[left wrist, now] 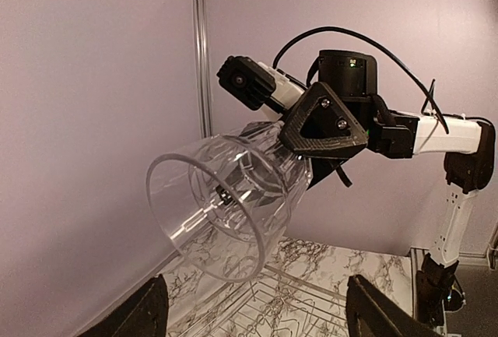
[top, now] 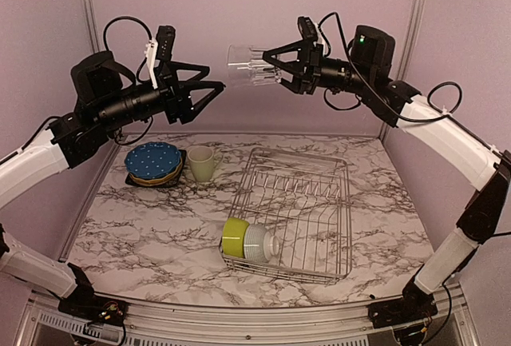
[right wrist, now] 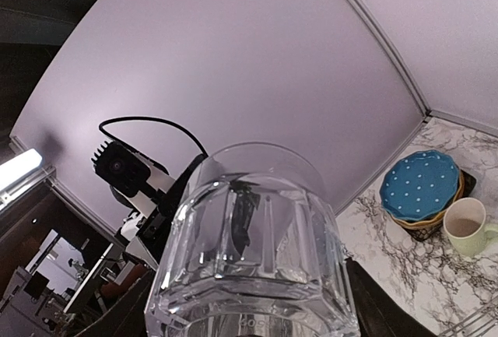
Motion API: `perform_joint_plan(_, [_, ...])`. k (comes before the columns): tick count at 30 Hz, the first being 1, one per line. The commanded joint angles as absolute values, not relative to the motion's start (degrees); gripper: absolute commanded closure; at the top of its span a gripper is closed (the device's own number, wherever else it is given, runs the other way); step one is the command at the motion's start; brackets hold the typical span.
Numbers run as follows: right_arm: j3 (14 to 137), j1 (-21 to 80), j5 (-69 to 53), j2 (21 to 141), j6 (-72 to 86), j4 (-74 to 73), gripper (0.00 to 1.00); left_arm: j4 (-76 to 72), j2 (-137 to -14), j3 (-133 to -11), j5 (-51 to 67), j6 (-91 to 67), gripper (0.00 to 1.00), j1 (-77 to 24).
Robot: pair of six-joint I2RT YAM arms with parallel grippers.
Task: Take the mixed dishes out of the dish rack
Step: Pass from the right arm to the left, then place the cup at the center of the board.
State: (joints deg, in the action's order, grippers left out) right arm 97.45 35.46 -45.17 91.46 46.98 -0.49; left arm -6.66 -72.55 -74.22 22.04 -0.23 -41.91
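My left gripper grabs the clear glass by its rim at the opening (top: 232, 66) (left wrist: 207, 217) next, leaving the glass's base free to set the glass upright.
High above the table, my right gripper (top: 271, 68) is shut on the base of a small clear glass (top: 247, 66), held sideways with its mouth toward the left arm. The glass (right wrist: 257, 243) fills the right wrist view between the dark fingers (right wrist: 373, 306). My left gripper (top: 211, 94) stands open just left of the glass, apart from it. In the left wrist view the glass (left wrist: 226, 205) hangs above my left gripper (left wrist: 257, 323) with nothing between the fingers. The silver wire dish rack (top: 307, 194) holds a lime-green bowl (top: 235, 236) and a white ribbed bowl (top: 257, 244) at its near-left corner.
A blue dotted plate (top: 154, 158) tops a stack of plates at the table's far left, with a pale green mug (top: 202, 164) beside it. Both show in the right wrist view, plate (right wrist: 420, 185) and mug (right wrist: 467, 228). Purple walls close the back and sides.
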Motion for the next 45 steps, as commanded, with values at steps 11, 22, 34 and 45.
perform_joint_plan(11, [93.6,35.8,-53.8,92.7,54.9,13.0,0.50,-4.5,-77.6,-79.5,24.6,6.5,0.33,-47.0])
perform_joint_plan(22, [90.8,35.6,-55.1,92.8,56.2,17.0,0.50,-10.3,-78.6,-79.2,26.6,0.7,0.71,-47.9])
perform_joint_plan(34, [89.0,35.3,-56.0,92.1,56.6,18.1,0.19,-10.8,-78.3,-78.9,27.3,-3.8,1.00,-47.8])
perform_joint_plan(45, [85.1,28.8,-52.6,86.3,47.6,4.1,0.01,8.7,-75.4,-81.6,19.4,2.0,1.00,-45.9])
